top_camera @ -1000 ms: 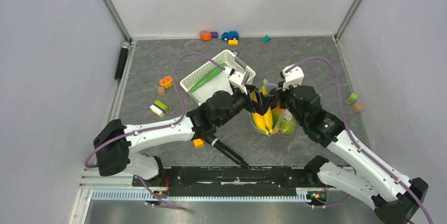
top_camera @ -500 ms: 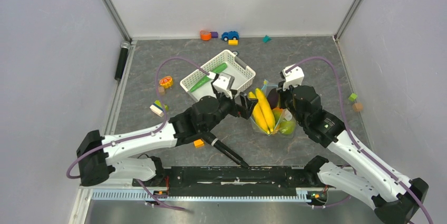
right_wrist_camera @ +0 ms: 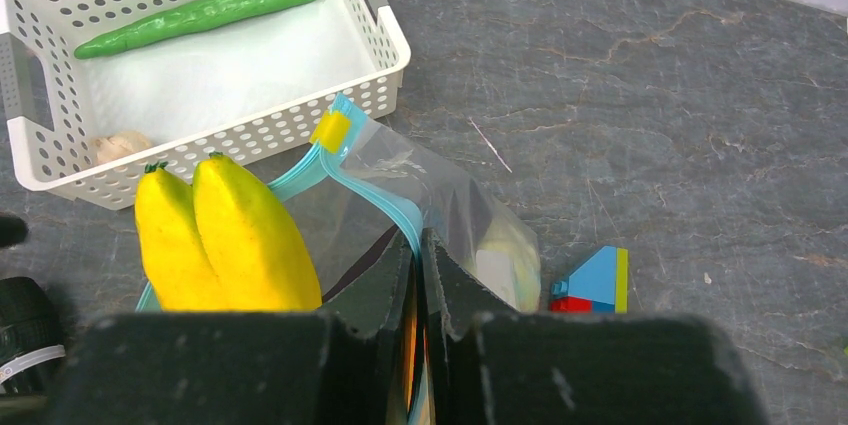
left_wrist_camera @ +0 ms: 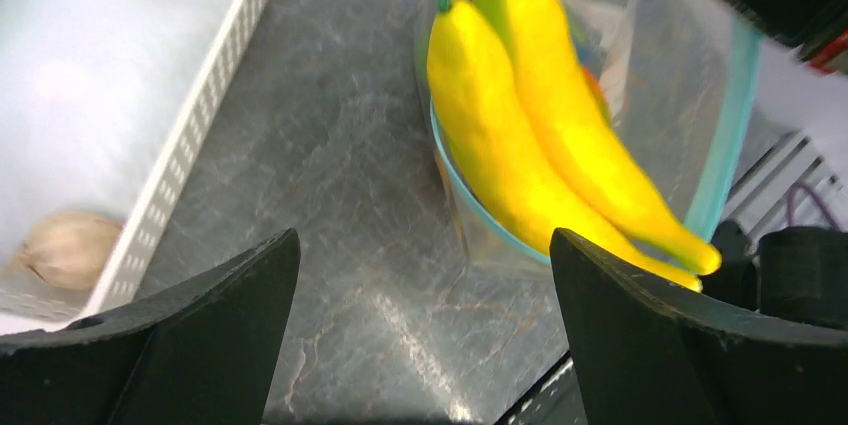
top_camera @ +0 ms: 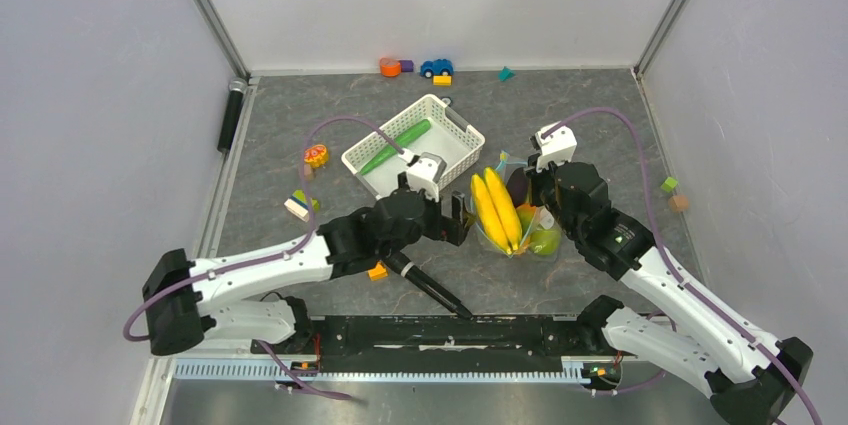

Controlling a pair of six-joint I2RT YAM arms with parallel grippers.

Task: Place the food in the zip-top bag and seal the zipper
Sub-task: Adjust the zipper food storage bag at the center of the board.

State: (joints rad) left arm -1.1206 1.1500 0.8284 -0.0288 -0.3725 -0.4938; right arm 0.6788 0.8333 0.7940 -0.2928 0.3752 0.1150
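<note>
The bag's opening needs to stay open for the food. My left gripper should grab the bag's light-blue rim next, beside the bananas and opposite my right gripper.
The clear zip-top bag (top_camera: pixel 532 235) stands open on the table, right of centre. Two yellow bananas (top_camera: pixel 497 210) stick out of its mouth, and a green pear (top_camera: pixel 546 241) and something orange lie inside. My right gripper (right_wrist_camera: pixel 420 245) is shut on the bag's light-blue zipper (right_wrist_camera: pixel 375 190) and holds that edge up. My left gripper (left_wrist_camera: pixel 425 345) is open and empty, just left of the bananas (left_wrist_camera: pixel 540 135) and the bag rim (left_wrist_camera: pixel 735 115). A green cucumber (right_wrist_camera: pixel 200 13) lies in the white basket (right_wrist_camera: pixel 395 45).
A pale bulb-like thing (right_wrist_camera: pixel 120 148) lies in the basket's near corner. A blue-and-red block (right_wrist_camera: pixel 595 280) sits right of the bag. Toy blocks and a car (top_camera: pixel 436 68) line the back wall. A black microphone (top_camera: pixel 232 115) lies at the left edge, and an orange block (top_camera: pixel 376 271) lies under my left arm.
My left gripper drew back from the bananas at the bag's mouth, to the left and nearer. The bananas now rest in the bag. My right gripper has stayed put.
</note>
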